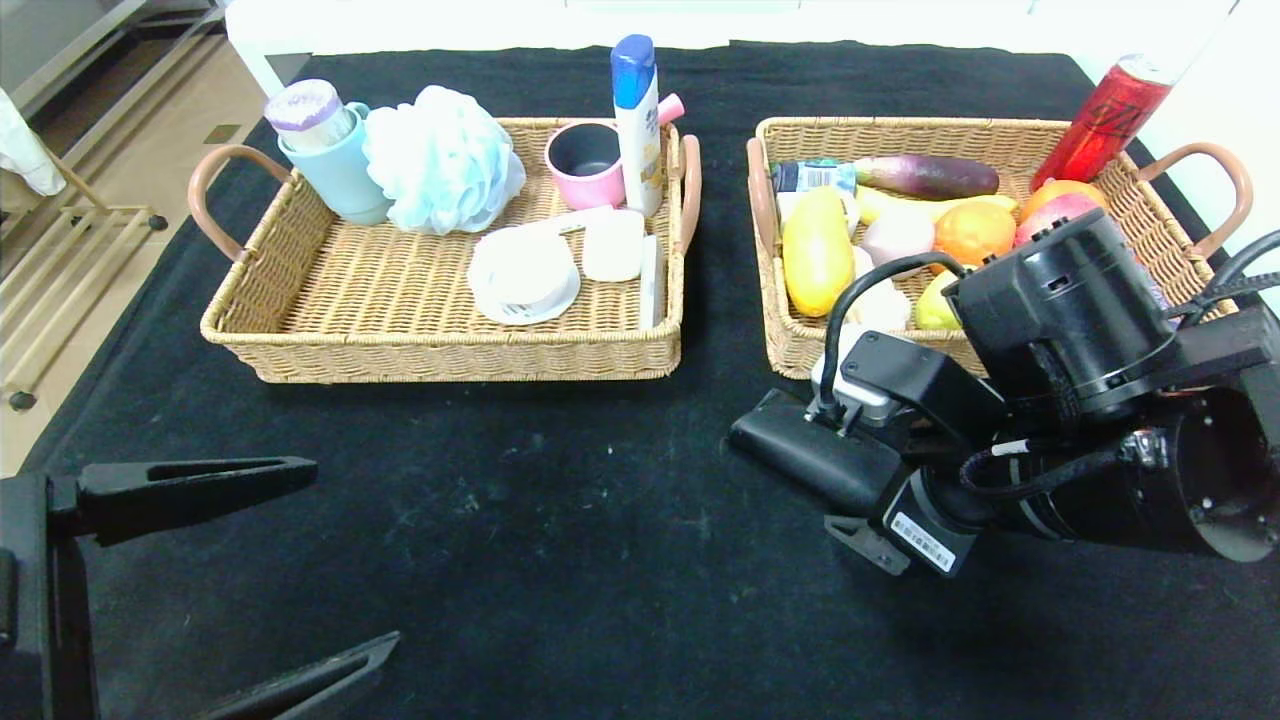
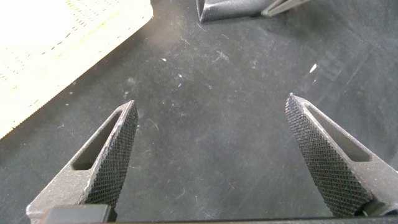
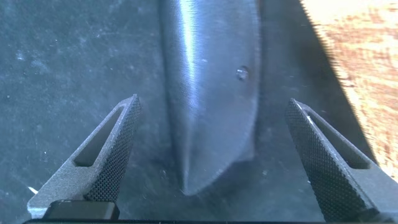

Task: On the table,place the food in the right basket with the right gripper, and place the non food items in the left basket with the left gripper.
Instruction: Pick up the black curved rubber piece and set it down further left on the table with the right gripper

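My right gripper grabs the black pouch by its snap-button section (image 3: 224,79) next, to bring this non-food item toward the left basket.
The black pouch (image 1: 790,445) lies on the table (image 1: 560,500) in front of the right basket (image 1: 790,350). My right gripper (image 1: 845,490) hovers over it, open, one finger on either side of the pouch's end (image 3: 211,74), not touching. The yellow loaf (image 1: 817,250), pale bun (image 1: 897,235) and yellow-green ball (image 1: 935,300) lie in the right basket; I cannot make out the striped roll. The white ridged tub (image 1: 523,275) lies in the left basket (image 1: 450,355). My left gripper (image 1: 355,552) is open and empty at the near left, above bare cloth (image 2: 211,101).
The left basket also holds a blue cup (image 1: 335,165), a bath pouf (image 1: 445,160), a pink mug (image 1: 585,160) and a shampoo bottle (image 1: 637,120). The right basket holds an eggplant (image 1: 925,175), an orange (image 1: 975,230) and a red can (image 1: 1100,120).
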Robot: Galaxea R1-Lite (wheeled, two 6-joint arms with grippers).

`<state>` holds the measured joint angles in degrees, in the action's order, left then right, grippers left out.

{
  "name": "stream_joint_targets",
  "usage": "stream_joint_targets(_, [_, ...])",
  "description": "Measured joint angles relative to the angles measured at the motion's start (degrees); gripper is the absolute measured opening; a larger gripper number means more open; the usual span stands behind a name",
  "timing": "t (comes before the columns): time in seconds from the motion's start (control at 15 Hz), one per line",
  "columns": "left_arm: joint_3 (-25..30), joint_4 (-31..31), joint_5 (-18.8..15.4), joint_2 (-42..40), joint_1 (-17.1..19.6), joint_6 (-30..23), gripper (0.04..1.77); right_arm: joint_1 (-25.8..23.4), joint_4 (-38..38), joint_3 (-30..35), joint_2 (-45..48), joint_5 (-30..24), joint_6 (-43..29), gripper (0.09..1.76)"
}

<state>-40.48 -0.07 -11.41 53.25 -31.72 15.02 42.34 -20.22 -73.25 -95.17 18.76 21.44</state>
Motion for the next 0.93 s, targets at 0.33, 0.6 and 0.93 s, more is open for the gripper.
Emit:
stream_joint_targets(0.33, [0.1, 0.0, 0.0, -0.1, 0.0, 0.3, 1.72, 0.2, 0.5, -0.7, -2.0, 0.0, -0.4, 1.70])
stream_joint_targets(0.6, [0.1, -0.1, 0.0, -0.2, 0.0, 0.3, 1.72, 0.1, 2.1, -0.9, -3.8, 0.1, -0.5, 1.70])
stream_joint_targets(0.93, [0.1, -0.1, 0.0, -0.5, 0.0, 0.4, 1.72, 0.0, 2.3, -0.7, -4.8, 0.1, -0.5, 1.44])
